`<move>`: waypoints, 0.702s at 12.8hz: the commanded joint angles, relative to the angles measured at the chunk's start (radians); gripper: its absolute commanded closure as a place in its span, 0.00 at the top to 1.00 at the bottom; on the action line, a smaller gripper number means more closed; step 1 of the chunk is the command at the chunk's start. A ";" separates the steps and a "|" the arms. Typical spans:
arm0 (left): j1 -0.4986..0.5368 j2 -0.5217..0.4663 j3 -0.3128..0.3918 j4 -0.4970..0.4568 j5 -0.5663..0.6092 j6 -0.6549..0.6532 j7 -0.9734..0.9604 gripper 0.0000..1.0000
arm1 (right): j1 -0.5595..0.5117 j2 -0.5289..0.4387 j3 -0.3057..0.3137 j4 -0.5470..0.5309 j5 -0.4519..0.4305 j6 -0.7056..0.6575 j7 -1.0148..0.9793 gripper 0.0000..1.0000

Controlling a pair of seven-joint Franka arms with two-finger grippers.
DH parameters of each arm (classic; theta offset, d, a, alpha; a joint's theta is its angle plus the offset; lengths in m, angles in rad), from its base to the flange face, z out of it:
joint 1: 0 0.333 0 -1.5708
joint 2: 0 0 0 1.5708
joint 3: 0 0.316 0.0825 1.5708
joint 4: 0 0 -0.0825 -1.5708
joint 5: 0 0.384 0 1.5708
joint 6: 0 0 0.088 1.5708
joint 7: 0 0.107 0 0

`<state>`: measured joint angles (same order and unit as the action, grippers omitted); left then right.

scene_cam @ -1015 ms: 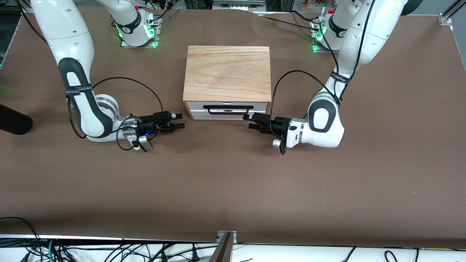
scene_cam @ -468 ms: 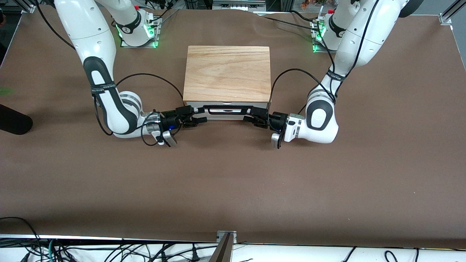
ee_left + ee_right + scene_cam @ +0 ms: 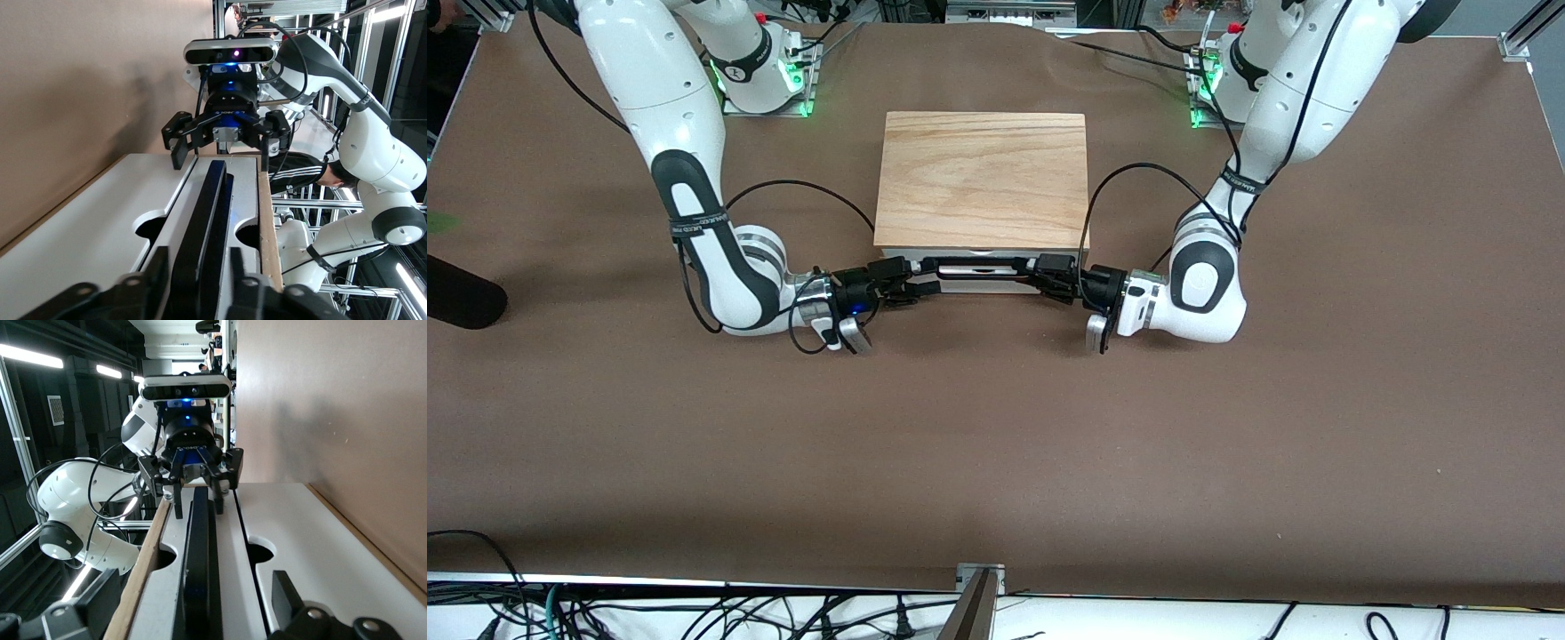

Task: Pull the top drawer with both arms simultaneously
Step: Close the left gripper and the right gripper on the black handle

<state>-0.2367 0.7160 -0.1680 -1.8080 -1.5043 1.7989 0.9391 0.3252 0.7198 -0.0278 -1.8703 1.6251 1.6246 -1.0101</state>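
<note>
My right gripper needs to close now, because its open fingers are on both sides of the black bar handle (image 3: 200, 553) in the right wrist view, beside the white drawer front.
The top drawer (image 3: 983, 266) is closed in the wooden cabinet (image 3: 983, 173), with its white front toward the front camera. Its black wire handle (image 3: 983, 260) runs across the front. My left gripper (image 3: 1047, 276) is at the handle's end toward the left arm. In the left wrist view (image 3: 197, 283) its fingers (image 3: 155, 277) stand close on either side of the handle (image 3: 207, 220). My right gripper (image 3: 911, 277) is at the other end. In the right wrist view (image 3: 193, 607) it is wide open astride the handle (image 3: 200, 553).
A second white drawer front (image 3: 87, 227) lies under the top one. The cabinet's wood top board (image 3: 143, 567) overhangs the drawer. Both arm bases (image 3: 760, 67) stand on the brown table (image 3: 996, 444), farther from the front camera than the cabinet.
The arm on the left has swung in from the table beside the cabinet; the one on the right has moved only slightly. Their grippers have come onto the two ends of the handle.
</note>
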 commanded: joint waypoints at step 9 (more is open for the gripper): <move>0.011 -0.018 -0.002 -0.020 -0.037 -0.039 0.038 0.00 | 0.009 -0.002 -0.004 -0.009 0.033 -0.043 -0.027 0.19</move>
<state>-0.2353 0.7209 -0.1672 -1.8117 -1.5088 1.7964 0.9490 0.3317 0.7255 -0.0283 -1.8706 1.6377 1.6043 -1.0176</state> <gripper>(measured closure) 0.833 0.811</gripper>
